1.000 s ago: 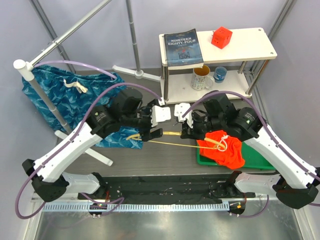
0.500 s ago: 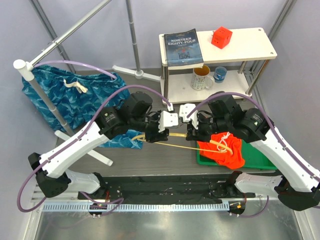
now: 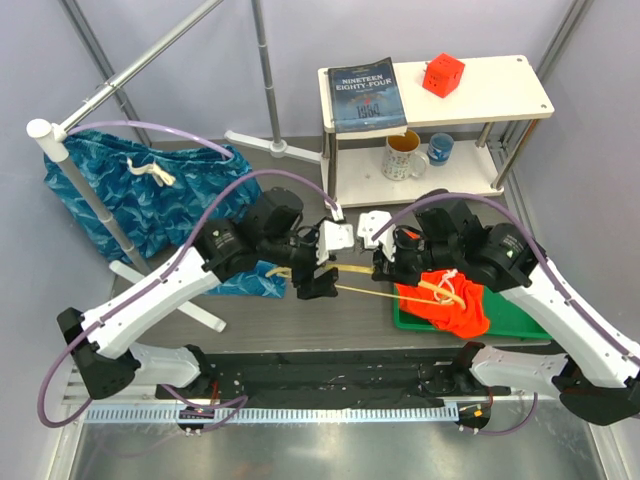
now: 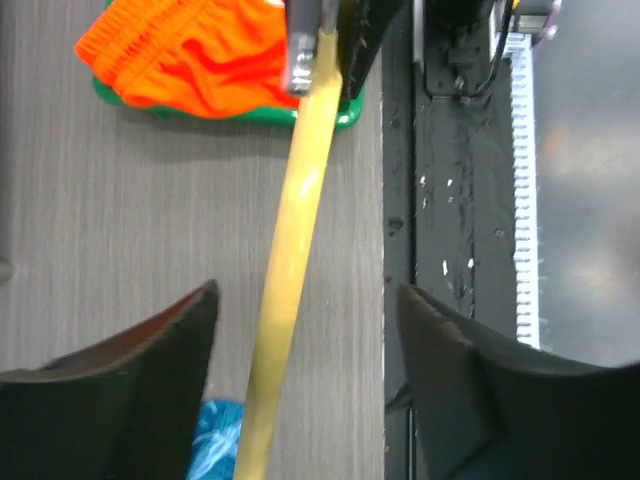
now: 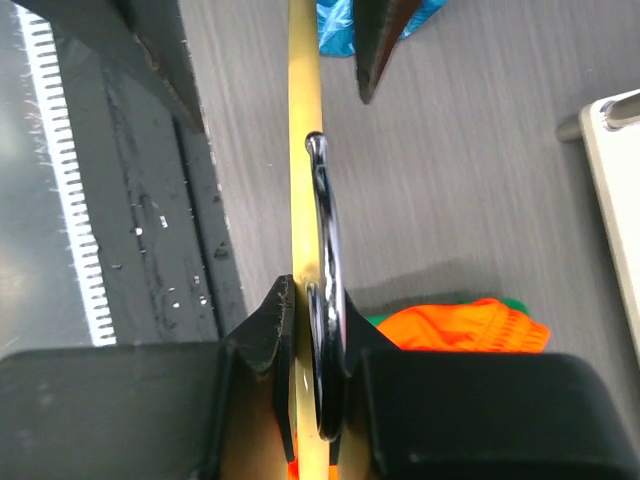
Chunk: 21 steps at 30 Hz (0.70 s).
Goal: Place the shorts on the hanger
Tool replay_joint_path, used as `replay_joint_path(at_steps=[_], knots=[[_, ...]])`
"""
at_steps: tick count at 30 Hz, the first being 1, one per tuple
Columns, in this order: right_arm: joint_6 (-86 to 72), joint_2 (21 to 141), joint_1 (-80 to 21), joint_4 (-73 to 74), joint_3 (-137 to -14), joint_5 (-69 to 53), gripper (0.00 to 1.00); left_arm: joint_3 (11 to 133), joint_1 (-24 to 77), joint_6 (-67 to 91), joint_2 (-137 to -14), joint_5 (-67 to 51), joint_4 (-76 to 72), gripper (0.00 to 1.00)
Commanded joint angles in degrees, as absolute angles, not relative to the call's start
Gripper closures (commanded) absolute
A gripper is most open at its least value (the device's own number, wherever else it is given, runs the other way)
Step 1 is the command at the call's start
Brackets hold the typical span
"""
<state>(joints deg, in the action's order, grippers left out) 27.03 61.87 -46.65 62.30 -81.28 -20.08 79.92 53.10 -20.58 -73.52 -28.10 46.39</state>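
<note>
My left gripper picks up the orange-red shorts by the gathered waistband edge next, and the opening stays free for the hanger's end to go in.
The yellow hanger hangs level above the table between both grippers. My right gripper is shut on its bar and metal hook; in the right wrist view the gripper pinches both. My left gripper is open, its jaws standing wide on either side of the bar without touching it; the left wrist view shows the gripper astride the hanger. The orange-red shorts lie bunched in the green tray, partly beneath the hanger's right end. They also show in the left wrist view and the right wrist view.
Blue wave-patterned shorts hang at the left by a metal rack pole. A white shelf at the back holds a book, a red cube and two mugs. A black rail runs along the near edge.
My left gripper has moved right along the hanger bar and a little toward the near edge, closer to the right gripper. The right gripper holds the hanger almost still.
</note>
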Motion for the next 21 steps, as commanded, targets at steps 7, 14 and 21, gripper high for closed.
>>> replay_joint_path(at_steps=[7, 14, 21], knots=[[27.8, 52.0, -39.6, 57.3, -78.4, -6.6, 0.99, 75.5, 30.5, 9.2, -70.4, -36.1, 16.9, 0.25], [13.3, 47.8, -32.6, 53.2, -78.4, 6.4, 0.99, 73.6, 30.1, 23.0, -77.2, -24.5, 8.8, 0.25], [1.5, 44.7, -27.8, 48.8, -83.2, 5.5, 0.99, 70.5, 40.4, 24.3, -85.2, -23.0, 6.2, 0.28]])
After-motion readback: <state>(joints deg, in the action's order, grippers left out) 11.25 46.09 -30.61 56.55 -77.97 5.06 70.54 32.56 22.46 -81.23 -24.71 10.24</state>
